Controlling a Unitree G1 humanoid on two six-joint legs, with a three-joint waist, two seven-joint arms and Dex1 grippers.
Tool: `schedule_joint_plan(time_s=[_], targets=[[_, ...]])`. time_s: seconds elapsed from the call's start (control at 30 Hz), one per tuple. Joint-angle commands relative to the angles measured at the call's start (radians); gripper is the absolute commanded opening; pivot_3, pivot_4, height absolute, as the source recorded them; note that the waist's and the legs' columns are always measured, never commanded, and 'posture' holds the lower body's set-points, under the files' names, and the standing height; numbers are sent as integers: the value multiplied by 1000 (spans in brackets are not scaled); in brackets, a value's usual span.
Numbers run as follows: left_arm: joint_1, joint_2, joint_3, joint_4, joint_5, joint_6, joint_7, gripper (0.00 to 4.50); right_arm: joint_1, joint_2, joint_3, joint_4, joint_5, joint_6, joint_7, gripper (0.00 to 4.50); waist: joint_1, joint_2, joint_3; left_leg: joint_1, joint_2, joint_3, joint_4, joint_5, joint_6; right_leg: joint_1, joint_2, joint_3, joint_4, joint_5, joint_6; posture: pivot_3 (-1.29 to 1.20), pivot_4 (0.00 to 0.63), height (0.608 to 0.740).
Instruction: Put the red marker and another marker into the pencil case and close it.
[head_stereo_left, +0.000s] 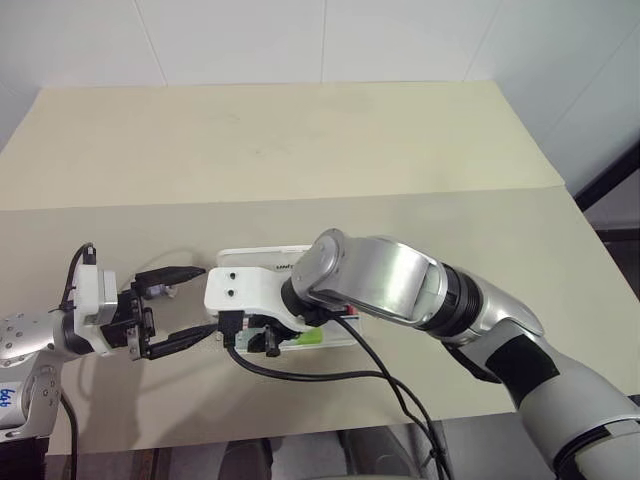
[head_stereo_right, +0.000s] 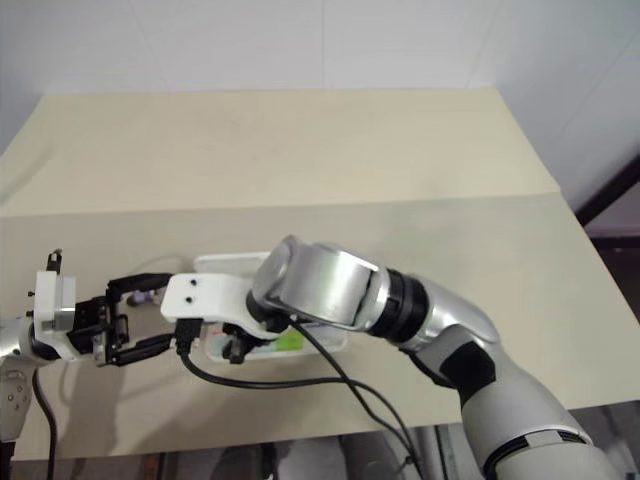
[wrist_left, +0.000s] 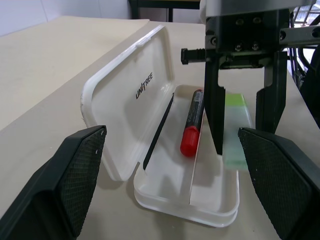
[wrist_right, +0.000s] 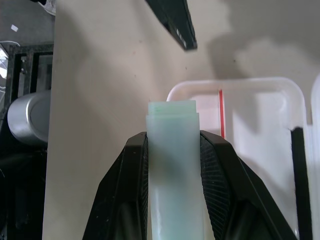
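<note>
I should let go of the green marker (head_stereo_left: 310, 336) with my right gripper now, because it lies low along the pencil case's near section (head_stereo_left: 335, 333).
The white pencil case (wrist_left: 186, 212) lies open on the table, its lid (wrist_left: 125, 100) standing up on the far side. Inside the tray lies the red marker (wrist_left: 191, 122). My right gripper (wrist_right: 172, 136) is shut on the pale green marker (wrist_left: 235, 131) and holds it low over the case's near rim, tilted downward. In the head views my right wrist covers most of the case, and the marker's green cap (head_stereo_left: 308, 338) peeks out under it. Just to the left of the case, my left gripper (head_stereo_left: 200, 302) is open, with nothing between its fingers.
The beige table (head_stereo_left: 300, 150) stretches far behind the case, with a seam across its middle. A black cable (head_stereo_left: 320, 375) from my right wrist loops over the table in front of the case. The table's front edge (head_stereo_left: 300, 432) is close.
</note>
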Motion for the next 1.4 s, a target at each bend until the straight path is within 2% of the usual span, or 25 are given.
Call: schedule_joint_plan(time_s=[0.03,0.5,0.77,0.8,0.83,1.03,1.27,1.4], targets=[[2,8,27,-12,-11,-13,5,4500,-7,18,11,5,-10,-33,-9,1096,0,0,0,0,0,0,0,0,0,0,0,0,0,0,0,0,150,740],[5,9,29,-19,-11,-15,11,4500,-15,31,26,33,-28,-33,-15,1096,0,0,0,0,0,0,0,0,0,0,-1,0,-1,0,0,0,150,740],[3,5,24,-21,-11,-16,17,4500,-15,29,24,38,-40,-40,-19,3780,0,0,0,0,0,0,-1,0,0,0,-1,0,-1,0,0,0,150,740],[4,4,23,-22,-11,-17,17,4500,-15,28,21,38,-41,-42,-20,4234,0,0,0,0,0,0,-1,0,0,0,-1,0,-1,0,0,0,150,740],[5,4,23,-22,-11,-17,18,4500,-14,27,19,38,-43,-44,-20,4474,0,0,0,0,0,0,-1,0,0,0,-1,0,-1,0,0,0,150,740],[6,-3,19,-28,-11,-20,26,4500,0,-15,-44,10,-18,-97,20,4474,1,0,0,-1,0,0,-1,0,0,0,0,0,-1,0,0,0,150,740],[30,-7,38,-28,17,-40,67,4500,84,-203,-156,-103,85,-159,174,4474,6,0,0,-2,0,-1,-1,0,0,0,-1,-2,-4,0,0,0,150,740],[48,-17,55,-30,60,-69,139,4500,138,-256,-273,-128,154,-180,223,4474,3,0,0,-2,1,-1,-1,0,0,0,-1,-2,-3,0,0,0,150,740]])
